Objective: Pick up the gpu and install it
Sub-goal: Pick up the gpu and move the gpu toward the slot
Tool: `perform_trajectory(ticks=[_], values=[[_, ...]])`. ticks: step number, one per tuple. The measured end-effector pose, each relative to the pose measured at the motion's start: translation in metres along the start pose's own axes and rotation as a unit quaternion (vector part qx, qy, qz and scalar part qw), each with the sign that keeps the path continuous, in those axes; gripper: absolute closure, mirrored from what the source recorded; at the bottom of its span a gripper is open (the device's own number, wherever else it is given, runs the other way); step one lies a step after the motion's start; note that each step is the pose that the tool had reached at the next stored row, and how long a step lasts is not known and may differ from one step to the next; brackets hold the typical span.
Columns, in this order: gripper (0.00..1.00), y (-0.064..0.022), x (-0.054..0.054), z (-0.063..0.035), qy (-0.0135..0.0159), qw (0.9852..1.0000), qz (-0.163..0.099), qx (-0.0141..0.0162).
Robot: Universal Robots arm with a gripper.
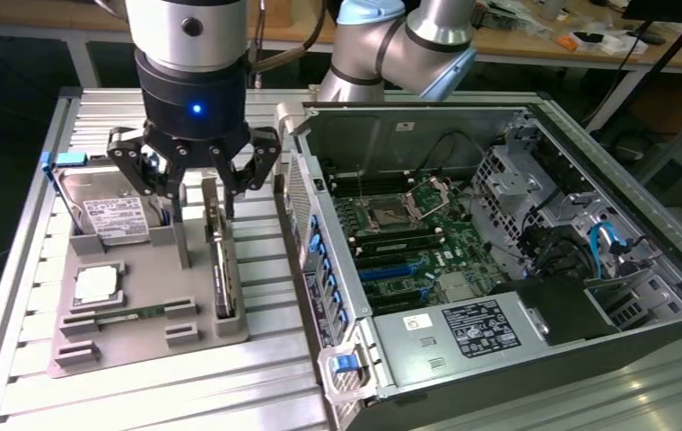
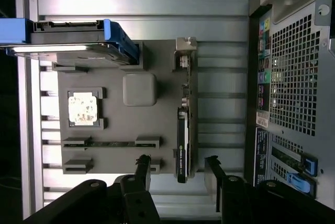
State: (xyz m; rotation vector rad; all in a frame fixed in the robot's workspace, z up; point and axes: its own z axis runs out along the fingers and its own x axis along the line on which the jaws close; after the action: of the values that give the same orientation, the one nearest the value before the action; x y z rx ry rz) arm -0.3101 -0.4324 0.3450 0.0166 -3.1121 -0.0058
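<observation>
I should grip the GPU by its exposed upper edge (image 1: 218,235) next, because the slot of the grey holder closes around the GPU's lower side.
The gpu (image 1: 219,262) is a thin dark card with a silvery bracket, standing on its edge in a slot of the grey holder (image 1: 137,339) on the exterior view's left. My gripper (image 1: 204,193) hangs open just above the card's far end, apart from it. In the wrist view the gpu (image 2: 183,130) runs along the grey holder (image 2: 120,124), and my gripper (image 2: 177,162) has one dark finger (image 2: 142,162) on each side of the card's line with nothing held. The open computer case (image 1: 485,251) lies to the exterior view's right, motherboard exposed.
On the holder also sit a silver hard drive (image 1: 108,214) in a blue frame (image 2: 73,43), a processor chip (image 1: 98,285) (image 2: 82,108) and a green memory stick (image 1: 137,314) (image 2: 112,143). The case's perforated rear wall (image 2: 296,72) stands close beside the holder.
</observation>
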Motion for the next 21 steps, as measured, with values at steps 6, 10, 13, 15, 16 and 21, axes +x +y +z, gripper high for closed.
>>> perform_trajectory(ticks=[6,10,13,15,16,21], values=[[0.46,-0.0008,-0.011,0.0095,-0.0001,1.0000,0.000,-0.0001],[0.46,-0.0010,-0.012,0.0175,0.0000,1.0000,0.000,-0.0001],[0.46,-0.0010,-0.012,0.0228,0.0000,1.0000,0.000,-0.0001],[0.46,-0.0011,-0.012,0.0266,0.0000,1.0000,0.000,-0.0001],[0.46,-0.0011,-0.010,0.0303,0.0000,1.0000,0.000,-0.0001],[0.46,-0.0010,-0.007,0.0396,0.0000,1.0000,0.000,-0.0001]])
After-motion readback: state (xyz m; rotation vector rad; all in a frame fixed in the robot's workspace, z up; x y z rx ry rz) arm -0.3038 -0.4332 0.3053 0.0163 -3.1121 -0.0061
